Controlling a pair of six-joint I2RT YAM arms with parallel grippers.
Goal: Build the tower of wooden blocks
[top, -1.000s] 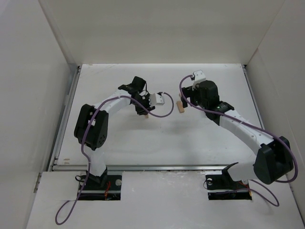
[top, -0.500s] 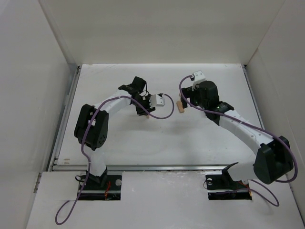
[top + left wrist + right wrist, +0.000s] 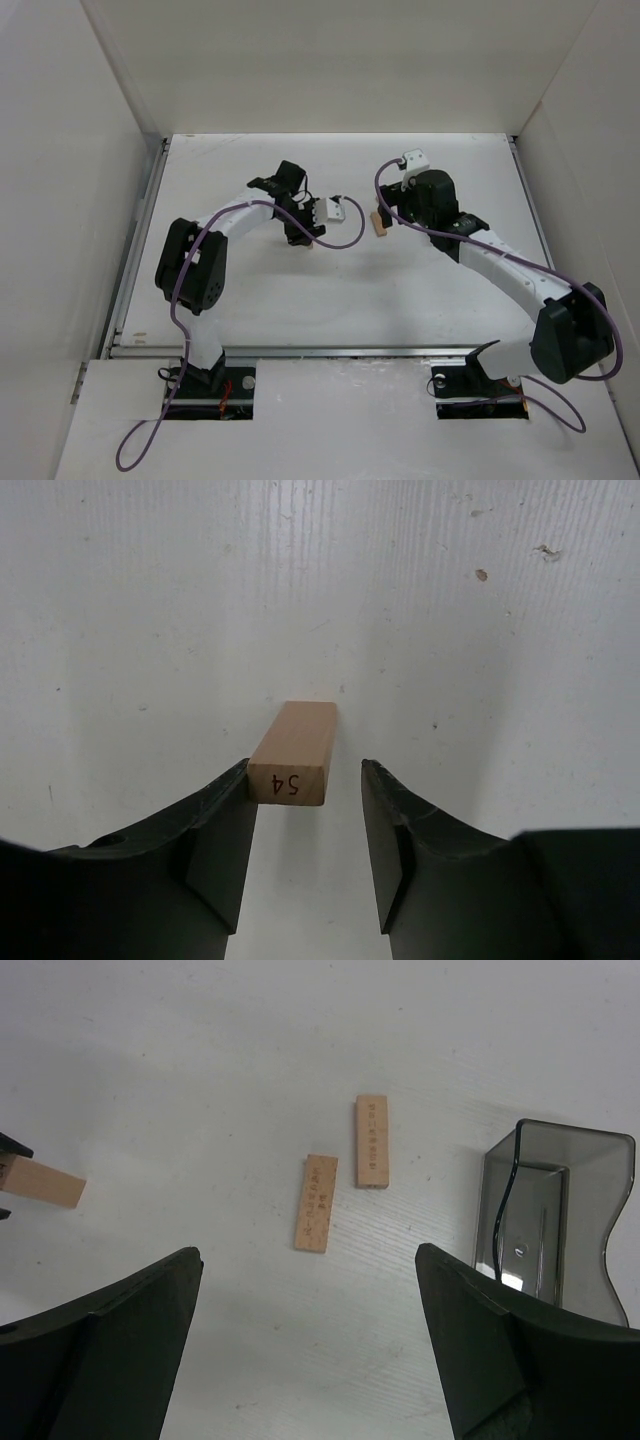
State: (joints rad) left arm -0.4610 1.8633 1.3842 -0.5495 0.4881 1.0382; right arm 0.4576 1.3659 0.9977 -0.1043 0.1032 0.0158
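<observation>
My right gripper is to grab the nearer plank's near end [image 3: 380,231] [image 3: 312,1237] next, so that the plank's far end stays free to hand over to my left gripper.
In the left wrist view a light-tan wooden block [image 3: 292,750] marked "54" on its near end sits between the fingers of my open left gripper [image 3: 305,765]. It touches the left finger [image 3: 215,830], with a gap to the right finger [image 3: 400,830]. The top view shows the left gripper [image 3: 303,236] low over the table's middle. My right gripper [image 3: 308,1252] is wide open and empty, above two flat tan planks [image 3: 316,1217] [image 3: 371,1141] lying side by side. The same block [image 3: 42,1183] shows at the left edge there. In the top view the planks [image 3: 378,222] lie beside the right gripper [image 3: 386,212].
A translucent dark grey plastic container [image 3: 550,1220] with a wavy dark rim stands right of the planks. White walls [image 3: 90,150] enclose the table on three sides. A purple cable [image 3: 350,235] loops from the left wrist.
The left gripper has shifted slightly, but the tan block under it still shows in the top view. The right arm has barely moved.
</observation>
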